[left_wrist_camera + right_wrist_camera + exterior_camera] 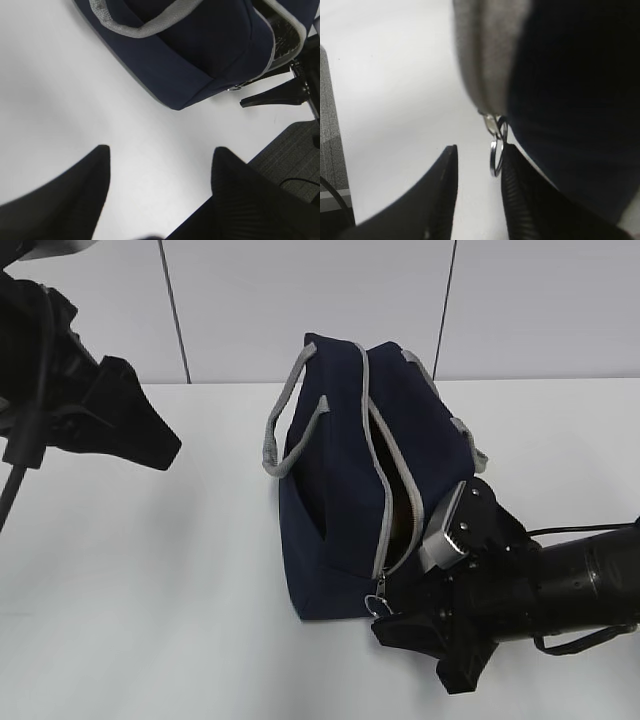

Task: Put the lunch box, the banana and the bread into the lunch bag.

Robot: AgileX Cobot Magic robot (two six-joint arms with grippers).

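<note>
My right gripper pinches the metal ring pull by its free-hanging loop [377,607] next, since the zipper's slider sits tight against the bag's fabric.
The navy lunch bag [335,500] stands in the middle of the white table with its grey zipper undone. Silver lining [282,35] shows in the gap. Something brownish sits inside the opening, and I cannot tell what it is. Lunch box, banana and bread are out of view. My right gripper [410,655] is low at the bag's near corner. In the right wrist view its jaws [480,148] stand apart around the zipper's ring pull [496,157], which lies against the right finger. My left gripper [150,440] hangs raised at the far left, open [161,148] and holding nothing.
The bag's grey handles [285,430] stick up on both sides. The table edge and grey carpet [292,155] lie near the right arm, with a cable [580,640] trailing off it. A panelled wall [300,300] stands behind the table.
</note>
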